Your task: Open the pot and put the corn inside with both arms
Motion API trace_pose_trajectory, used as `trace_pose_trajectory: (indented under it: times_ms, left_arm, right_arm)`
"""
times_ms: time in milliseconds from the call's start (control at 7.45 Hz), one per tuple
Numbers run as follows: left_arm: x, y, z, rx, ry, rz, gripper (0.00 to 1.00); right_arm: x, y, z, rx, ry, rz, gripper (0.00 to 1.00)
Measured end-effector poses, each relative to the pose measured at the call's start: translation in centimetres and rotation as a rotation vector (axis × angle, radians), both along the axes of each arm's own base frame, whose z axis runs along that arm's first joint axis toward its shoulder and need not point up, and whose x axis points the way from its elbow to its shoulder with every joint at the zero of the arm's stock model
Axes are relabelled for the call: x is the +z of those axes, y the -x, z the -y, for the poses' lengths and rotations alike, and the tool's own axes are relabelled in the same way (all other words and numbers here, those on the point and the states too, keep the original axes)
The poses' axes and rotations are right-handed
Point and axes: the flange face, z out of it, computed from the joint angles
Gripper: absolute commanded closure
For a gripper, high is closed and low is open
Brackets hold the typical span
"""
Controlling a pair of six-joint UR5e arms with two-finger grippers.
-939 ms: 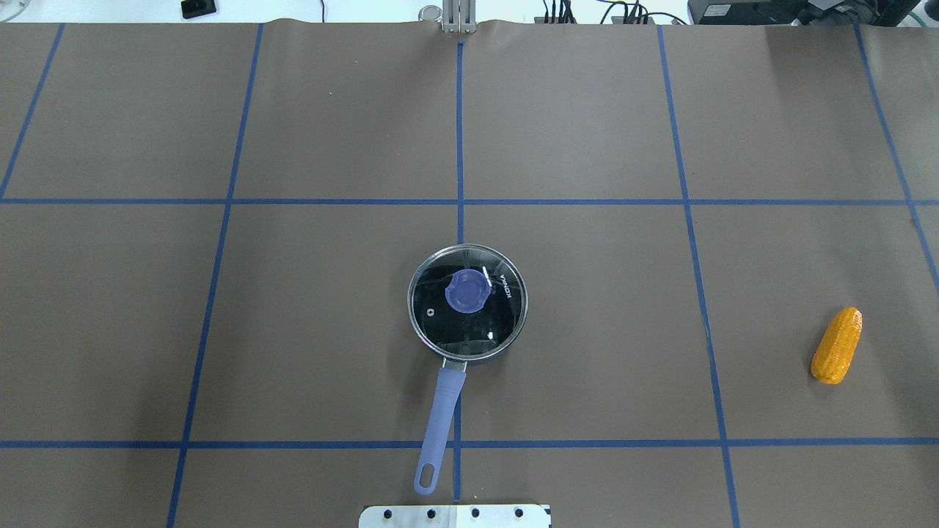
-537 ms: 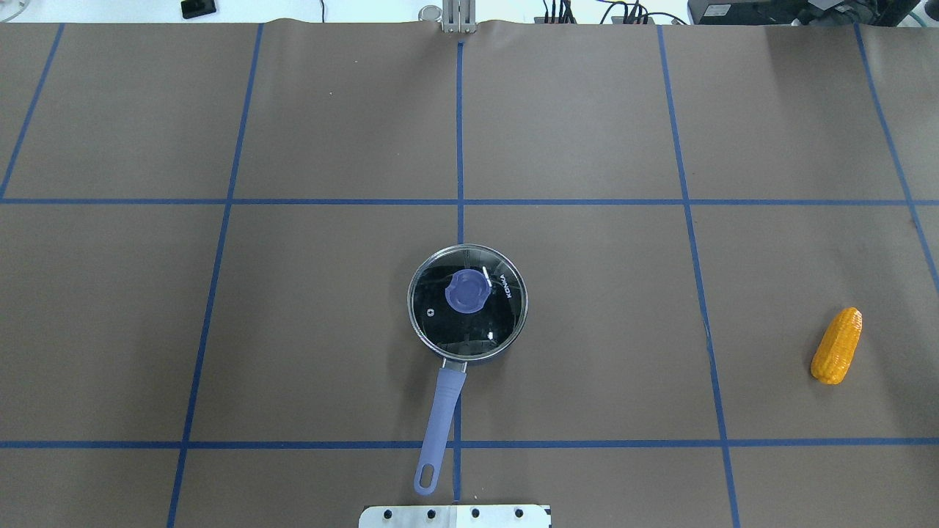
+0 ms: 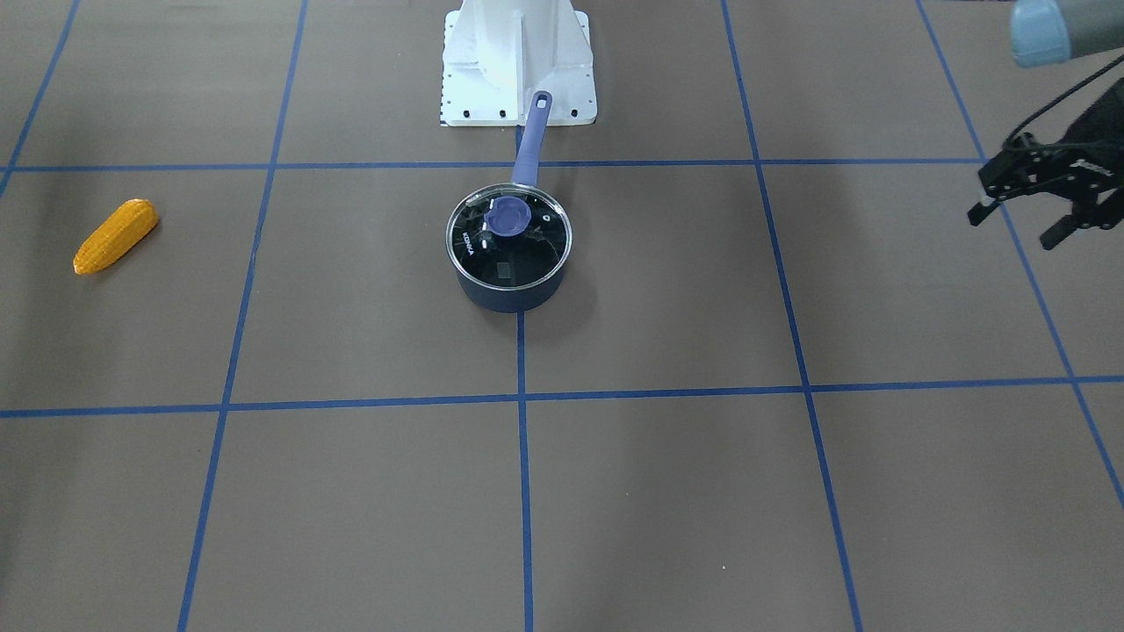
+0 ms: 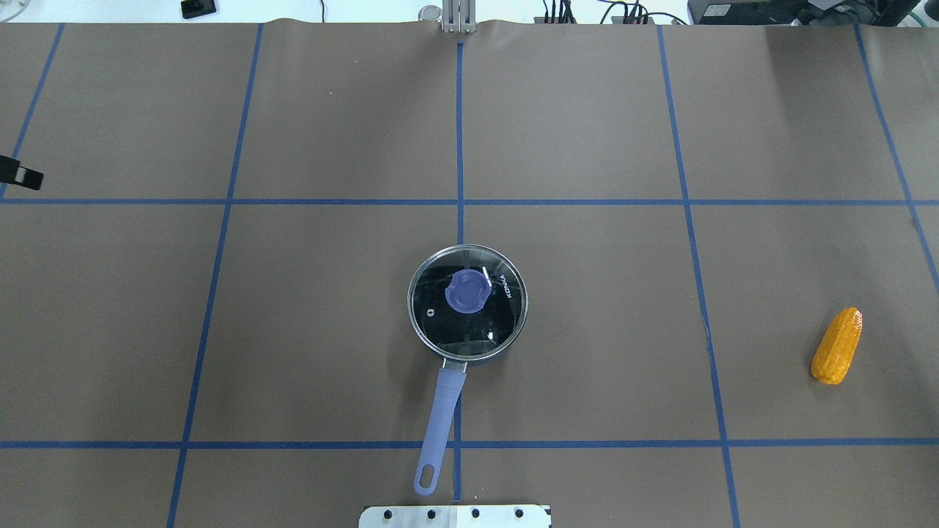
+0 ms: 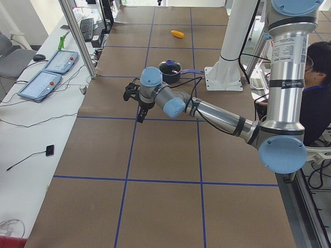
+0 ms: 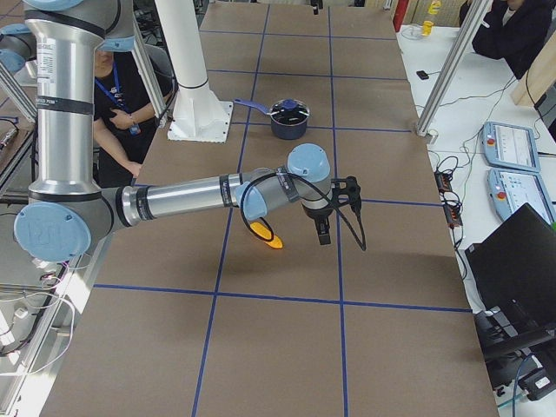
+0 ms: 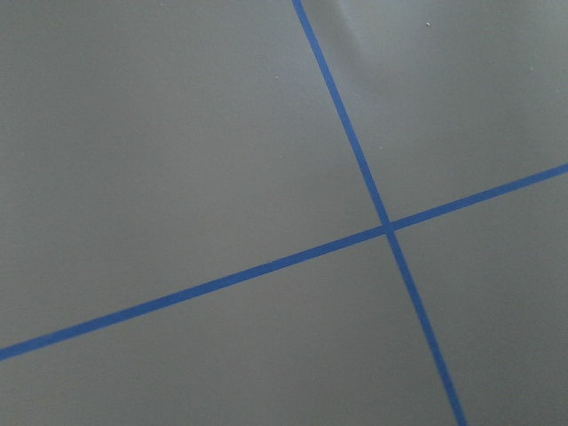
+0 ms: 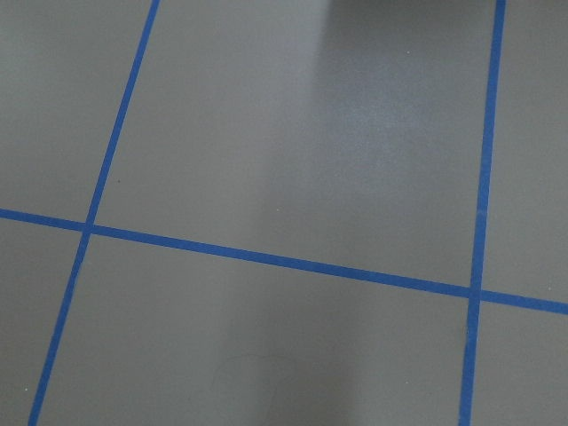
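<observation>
The glass lid covers the whole pot, so my left gripper needs to pick up the lid next by the narrow purple knob (image 3: pixel 507 216) at its center.
The pot (image 3: pixel 509 297) stands at the table's middle, its long purple handle (image 4: pixel 439 422) toward the robot's base. The glass lid (image 4: pixel 484 330) with its purple knob (image 3: pixel 507 217) sits on it. The corn (image 4: pixel 837 345) lies far to the pot's right, but to its left in the front view (image 3: pixel 116 235). My left gripper (image 3: pixel 1016 226) hovers open and empty far left of the pot; one fingertip (image 4: pixel 22 175) shows at the overhead view's left edge. My right gripper (image 6: pixel 339 210) shows in the right side view, to the right of the corn (image 6: pixel 271 241), and at the top edge of the left side view.
Brown paper with blue tape lines covers the table (image 4: pixel 587 132). The white base block (image 3: pixel 518 61) stands just behind the pot's handle. Both wrist views show only paper and tape (image 7: pixel 386 226). Operators (image 5: pixel 315 98) sit beside the robot's base.
A fingertip of my left gripper has come into the overhead view at its left edge. The pot, lid and corn have not moved.
</observation>
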Motion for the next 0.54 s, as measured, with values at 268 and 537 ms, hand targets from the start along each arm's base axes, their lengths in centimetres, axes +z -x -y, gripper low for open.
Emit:
trace_pose_trajectory:
  times_ms: [268, 537]
  left_arm:
    - [-6.5, -9.0, -0.6, -0.051, 0.117, 0.013, 0.01]
    - [-15.1, -18.6, -2.2, -0.075, 0.205, 0.067, 0.01]
  right_arm:
    - [-0.1, 3.3, 0.1, 0.060, 0.074, -0.054, 0.00]
    - [-0.3, 6.2, -0.3, 0.087, 0.118, -0.061, 0.00]
